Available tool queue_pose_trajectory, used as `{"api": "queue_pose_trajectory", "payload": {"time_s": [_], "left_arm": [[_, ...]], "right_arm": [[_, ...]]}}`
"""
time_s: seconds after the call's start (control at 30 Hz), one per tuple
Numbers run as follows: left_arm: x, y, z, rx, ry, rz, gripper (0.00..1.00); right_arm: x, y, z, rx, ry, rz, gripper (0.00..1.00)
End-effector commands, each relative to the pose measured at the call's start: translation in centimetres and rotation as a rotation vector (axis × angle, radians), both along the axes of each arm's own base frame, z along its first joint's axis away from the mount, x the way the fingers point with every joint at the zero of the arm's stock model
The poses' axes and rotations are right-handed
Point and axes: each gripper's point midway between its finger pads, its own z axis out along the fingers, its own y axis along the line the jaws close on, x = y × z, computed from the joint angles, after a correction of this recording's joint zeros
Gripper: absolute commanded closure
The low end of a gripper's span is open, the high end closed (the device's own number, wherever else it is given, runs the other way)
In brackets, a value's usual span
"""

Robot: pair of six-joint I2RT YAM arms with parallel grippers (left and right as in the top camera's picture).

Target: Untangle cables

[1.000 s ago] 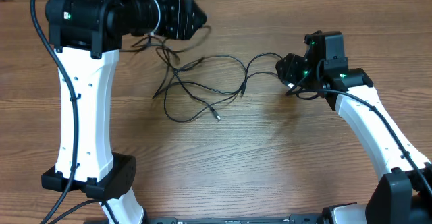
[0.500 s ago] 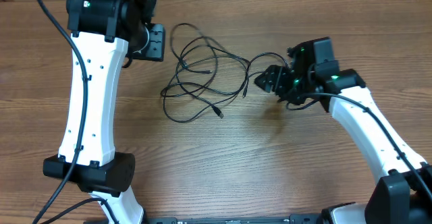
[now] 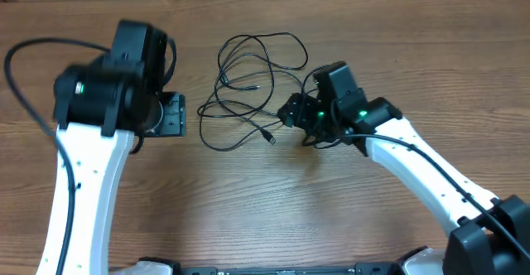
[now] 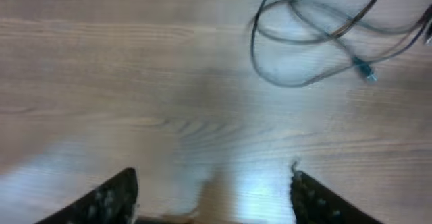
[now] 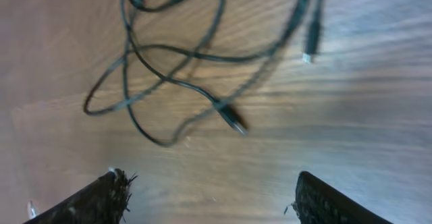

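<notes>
The right gripper grabs one cable's outer loop next, which leaves that cable's plugs free to untangle.
The cables [image 3: 248,84] lie in a loose tangle of thin black loops on the wooden table, with a small plug [image 3: 268,137] at the near edge. My left gripper [image 3: 172,115] is open and empty just left of the tangle. In the left wrist view its gripper [image 4: 212,200] frames bare wood, with a cable loop [image 4: 317,42] ahead to the right. My right gripper [image 3: 294,109] is open and empty at the tangle's right edge. In the right wrist view that gripper [image 5: 212,197] is over bare wood, with the cables [image 5: 175,55] and a plug [image 5: 233,119] just ahead.
The wooden table [image 3: 273,200] runs to a far edge along the top of the overhead view. Thick black wires [image 3: 25,55] hang from the left arm. The white left arm [image 3: 83,192] and right arm [image 3: 422,176] cross the near corners.
The left arm has swung from the far edge down to the tangle's left side. The right gripper has moved left to the cables. The far loops of the tangle have shifted to the right, while the near loops have stayed in place.
</notes>
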Motion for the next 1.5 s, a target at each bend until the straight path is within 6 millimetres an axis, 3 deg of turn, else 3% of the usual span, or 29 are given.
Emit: {"api": "queue_pose_trajectory", "payload": {"time_s": [0.0,0.1,0.13,0.27,0.37,0.47,0.63,0.8,1.03,1.33,1.47], "left_arm": [[1.2,-1.1,-2.5,-0.047,-0.013,-0.016,0.24],[3.4,-2.8,-4.8,-0.085,-0.040,-0.146,0.21],[4.9,-3.5,-6.7,-0.088,-0.057,-0.219,0.18],[7.2,-3.9,-10.5,-0.048,-0.053,-0.326,0.14],[8.4,-4.2,-13.2,-0.044,-0.032,-0.341,0.13],[9.5,-4.7,-15.5,-0.056,0.002,-0.344,0.13],[10.3,-6.6,-19.3,-0.150,0.067,-0.374,0.14],[11.0,-7.0,-22.2,-0.158,0.101,-0.391,0.14],[11.5,-7.1,-23.5,-0.152,0.107,-0.410,0.15],[9.5,-6.7,-23.9,-0.160,0.194,-0.395,0.20],[8.4,-7.6,-23.8,-0.220,0.232,-0.404,0.20]], "right_arm": [[0.2,0.9,-2.7,-0.029,0.030,-0.068,0.22],[0.7,2.2,-4.4,-0.011,0.054,-0.090,0.22],[0.7,2.7,-5.8,-0.004,0.090,-0.117,0.21],[1.2,3.2,-7.5,0.009,0.131,-0.172,0.21],[2.4,4.0,-7.3,0.044,0.085,-0.169,0.22],[3.2,4.7,-6.7,0.075,0.045,-0.163,0.30],[2.6,5.3,-7.3,0.091,0.091,-0.212,0.32],[2.2,5.9,-8.9,0.084,0.125,-0.237,0.33],[2.8,5.8,-8.9,0.078,0.100,-0.251,0.56],[2.9,4.9,-9.4,0.034,0.089,-0.280,0.63],[3.1,4.8,-10.1,0.027,0.095,-0.292,0.65]]}}
